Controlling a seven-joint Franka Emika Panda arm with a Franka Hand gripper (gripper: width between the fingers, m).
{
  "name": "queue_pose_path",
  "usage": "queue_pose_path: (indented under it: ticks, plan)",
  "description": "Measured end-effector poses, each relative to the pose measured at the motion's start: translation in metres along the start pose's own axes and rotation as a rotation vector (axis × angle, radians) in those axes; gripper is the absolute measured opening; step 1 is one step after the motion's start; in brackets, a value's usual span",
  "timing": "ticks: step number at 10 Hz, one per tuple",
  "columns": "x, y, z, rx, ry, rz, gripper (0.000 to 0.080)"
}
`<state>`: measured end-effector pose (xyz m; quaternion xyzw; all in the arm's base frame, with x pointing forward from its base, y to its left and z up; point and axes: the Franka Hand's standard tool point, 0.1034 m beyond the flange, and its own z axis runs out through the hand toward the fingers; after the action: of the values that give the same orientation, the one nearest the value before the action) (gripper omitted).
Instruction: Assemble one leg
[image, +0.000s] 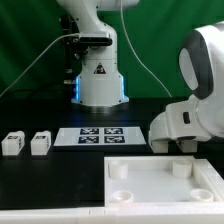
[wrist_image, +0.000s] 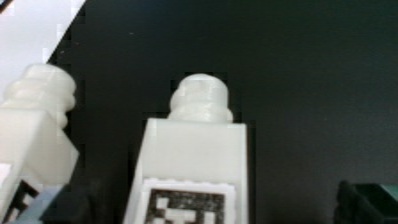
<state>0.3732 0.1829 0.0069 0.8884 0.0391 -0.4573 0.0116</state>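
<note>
My gripper grabs the white leg by its marker-tagged body (wrist_image: 189, 190) next. That leaves the leg's ribbed peg free to enter the panel's socket.
In the wrist view a white leg (wrist_image: 192, 150) lies on the black table with its ribbed peg pointing away and its marker tag facing the camera. A second leg (wrist_image: 32, 115) lies beside it. My gripper (wrist_image: 210, 206) is open. Its dark fingertips (wrist_image: 370, 202) stand well apart on either side of the middle leg and do not touch it. In the exterior view two more legs (image: 13, 143) (image: 40, 143) lie at the left. The gripper (image: 180, 146) is low at the right, mostly hidden under the white wrist.
The large white square panel (image: 165, 185) with round corner sockets lies at the front right. The marker board (image: 100, 134) lies in the middle of the table. The robot base (image: 100, 80) stands behind it, with cables at the exterior view's left.
</note>
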Motion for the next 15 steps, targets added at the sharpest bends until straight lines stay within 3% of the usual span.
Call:
queue_pose_path:
  ticks: [1,4,13,14,15]
  plan:
    - [0.0,0.0,0.0,0.0,0.0,0.0,0.0649]
    - [0.0,0.0,0.0,0.0,0.0,0.0,0.0287]
    - [0.0,0.0,0.0,0.0,0.0,0.0,0.0289]
    - [0.001,0.0,-0.003,-0.003,0.006,-0.008,0.029]
    - [-0.003,0.0,-0.021,-0.009,0.047,-0.026,0.029]
